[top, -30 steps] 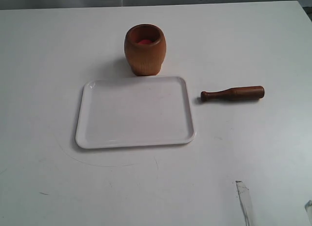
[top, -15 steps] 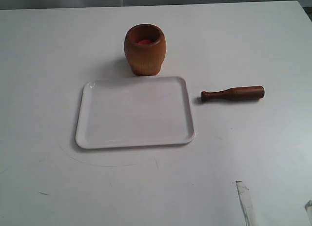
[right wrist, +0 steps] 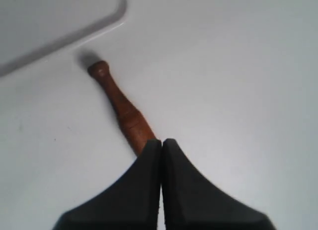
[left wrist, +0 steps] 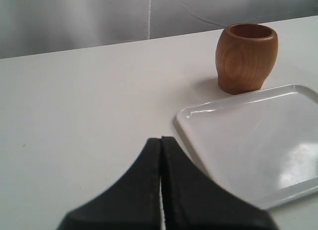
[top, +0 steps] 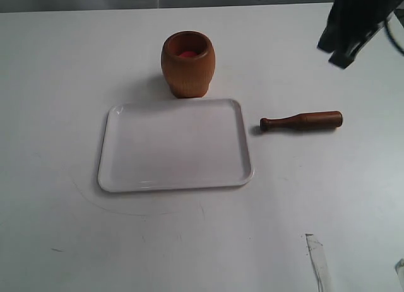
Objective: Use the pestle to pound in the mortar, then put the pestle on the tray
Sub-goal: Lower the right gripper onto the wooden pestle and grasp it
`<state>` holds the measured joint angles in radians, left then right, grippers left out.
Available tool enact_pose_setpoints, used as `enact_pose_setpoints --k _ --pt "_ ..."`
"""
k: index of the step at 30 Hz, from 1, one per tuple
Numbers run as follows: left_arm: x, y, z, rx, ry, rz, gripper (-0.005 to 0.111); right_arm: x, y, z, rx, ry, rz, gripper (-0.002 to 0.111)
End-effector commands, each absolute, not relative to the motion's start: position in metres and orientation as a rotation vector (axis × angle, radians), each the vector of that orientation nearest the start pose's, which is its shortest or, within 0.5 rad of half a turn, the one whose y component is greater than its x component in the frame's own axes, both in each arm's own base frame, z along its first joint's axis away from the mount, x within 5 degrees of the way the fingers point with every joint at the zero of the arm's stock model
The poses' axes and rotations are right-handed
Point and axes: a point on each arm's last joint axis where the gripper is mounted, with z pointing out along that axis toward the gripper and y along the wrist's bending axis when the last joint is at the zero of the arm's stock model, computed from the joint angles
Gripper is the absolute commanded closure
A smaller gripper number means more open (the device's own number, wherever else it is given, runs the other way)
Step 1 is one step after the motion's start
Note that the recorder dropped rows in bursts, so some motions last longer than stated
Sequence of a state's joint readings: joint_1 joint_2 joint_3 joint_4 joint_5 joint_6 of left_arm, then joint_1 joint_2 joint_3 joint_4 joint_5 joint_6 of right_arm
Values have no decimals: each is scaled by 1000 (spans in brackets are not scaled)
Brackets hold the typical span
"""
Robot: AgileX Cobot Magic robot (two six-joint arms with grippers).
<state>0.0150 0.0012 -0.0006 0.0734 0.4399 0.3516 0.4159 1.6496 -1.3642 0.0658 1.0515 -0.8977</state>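
The pestle has to pound in the mortar. My right gripper will next grab the pestle by its slim handle below the pestle's knob.
The orange-brown wooden mortar stands upright behind the white tray, with something red inside it. To the right of the tray the dark reddish-brown pestle lies flat on the table, knob end toward the tray. My right gripper hangs shut in the air at the top right, above and behind the pestle's thick end, holding nothing. My left gripper is shut and empty, hovering over the table left of the tray; the exterior view does not show it.
The white table carries faint scuff marks in front of the tray. A clear strip lies near the front right edge. The tray's corner shows in the right wrist view.
My right arm has come into the exterior view at the top right, where nothing showed before. Mortar, tray and pestle have not moved.
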Motion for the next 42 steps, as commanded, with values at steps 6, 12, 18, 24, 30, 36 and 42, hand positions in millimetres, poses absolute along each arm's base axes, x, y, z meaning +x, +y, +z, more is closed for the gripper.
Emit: enact_pose_setpoints --k 6,12,18,24,30,36,42 --pt "51 3 174 361 1897 302 107 333 176 193 -1975 2296 -7 108" --pt "51 3 174 361 1897 302 107 330 186 180 -2008 2291 118 104" --pt "51 3 174 361 1897 302 107 330 196 175 -1916 2301 253 68" --pt "51 3 174 361 1897 302 107 336 186 153 -2077 2295 82 58" --pt "51 3 174 361 1897 302 107 337 186 130 -2218 2223 94 58" --pt "51 3 174 361 1897 302 107 341 188 106 -2221 2229 88 59" --pt "51 3 174 361 1897 302 107 336 185 83 -2295 2298 139 108"
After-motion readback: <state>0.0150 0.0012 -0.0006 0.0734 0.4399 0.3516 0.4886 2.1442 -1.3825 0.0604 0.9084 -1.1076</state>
